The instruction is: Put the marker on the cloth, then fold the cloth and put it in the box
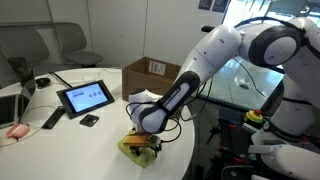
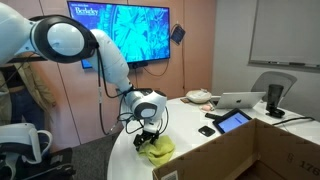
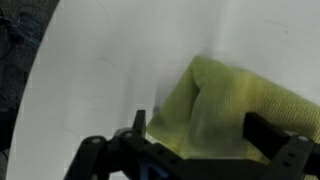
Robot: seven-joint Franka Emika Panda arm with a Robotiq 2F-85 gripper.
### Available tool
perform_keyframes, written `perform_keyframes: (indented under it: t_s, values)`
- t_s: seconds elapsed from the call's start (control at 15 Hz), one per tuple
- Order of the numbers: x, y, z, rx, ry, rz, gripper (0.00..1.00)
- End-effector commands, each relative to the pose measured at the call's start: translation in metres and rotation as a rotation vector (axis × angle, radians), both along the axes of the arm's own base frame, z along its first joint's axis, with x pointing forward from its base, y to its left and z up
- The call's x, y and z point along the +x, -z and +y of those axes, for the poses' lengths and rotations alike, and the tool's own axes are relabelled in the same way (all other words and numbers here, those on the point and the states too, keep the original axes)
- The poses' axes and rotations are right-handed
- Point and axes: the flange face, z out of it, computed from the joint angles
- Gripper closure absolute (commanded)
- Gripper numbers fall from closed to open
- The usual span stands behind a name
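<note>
Next, my gripper grabs the cloth across its raised fold (image 3: 222, 100) from straight above, so the bunched yellow cloth hangs gathered to go in the box.
The yellow cloth (image 1: 139, 147) lies bunched and folded over near the front edge of the white round table (image 1: 90, 140). My gripper (image 1: 143, 140) hangs straight over it with its jaws open. In the wrist view the cloth (image 3: 225, 105) fills the gap between the two dark fingers (image 3: 268, 132), which stand on either side of a raised fold without pressing it. From the other side the cloth (image 2: 158, 149) sits under the gripper (image 2: 150, 137). The brown cardboard box (image 1: 155, 70) stands at the table's far side, and its near wall (image 2: 250, 150) fills the foreground. The marker is not visible.
A black-framed tablet (image 1: 85, 97) stands mid-table with a small black object (image 1: 89, 120) in front of it and a black remote-like bar (image 1: 52, 119) to its left. A laptop (image 2: 242, 100) and a wall screen (image 2: 120, 30) sit farther off. The table edge is close beside the cloth.
</note>
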Motion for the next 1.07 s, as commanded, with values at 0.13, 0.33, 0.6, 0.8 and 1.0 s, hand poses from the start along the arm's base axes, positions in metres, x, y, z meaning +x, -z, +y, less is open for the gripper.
perform_keyframes:
  t_s: [0.13, 0.33, 0.6, 0.8, 1.0]
  values:
    - [0.000, 0.017, -0.001, -0.028, 0.021, -0.011, 0.00]
    - [-0.006, 0.026, -0.004, -0.014, 0.039, -0.031, 0.00]
    - [-0.011, 0.030, -0.011, 0.001, 0.065, -0.070, 0.34]
    - [-0.011, 0.029, -0.017, 0.000, 0.069, -0.097, 0.59]
    - [-0.009, 0.023, -0.023, -0.010, 0.066, -0.126, 0.82]
